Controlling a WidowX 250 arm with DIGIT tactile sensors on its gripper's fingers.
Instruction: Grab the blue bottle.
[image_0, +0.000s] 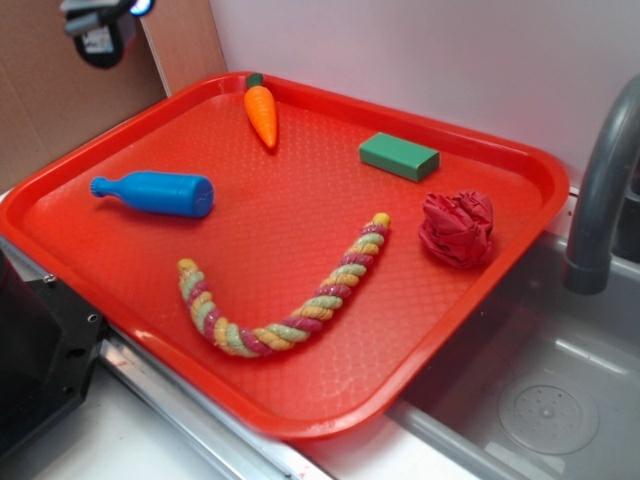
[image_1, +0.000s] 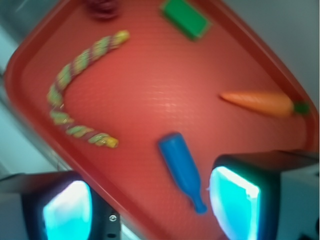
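The robot will next use its gripper to grab the wide body of the blue bottle (image_0: 155, 192), close to the bottle's base.
The blue bottle (image_0: 155, 192) lies on its side at the left of the red tray (image_0: 120, 290), cap pointing left. In the wrist view the blue bottle (image_1: 181, 170) lies below and between the jaws, nearer the right finger pad (image_1: 234, 200), with its neck toward the camera. My gripper (image_1: 150, 207) is open and empty, high above the tray's left edge. In the exterior view only a bit of the gripper (image_0: 100, 25) shows at the top left corner, well above and left of the bottle.
On the tray lie an orange toy carrot (image_0: 262, 112), a green block (image_0: 399, 155), a crumpled ball of red paper (image_0: 457, 228) and a braided rope toy (image_0: 290, 300). A grey faucet (image_0: 600, 180) and sink (image_0: 530, 390) stand at the right. The robot's black base (image_0: 35, 350) is at the front left.
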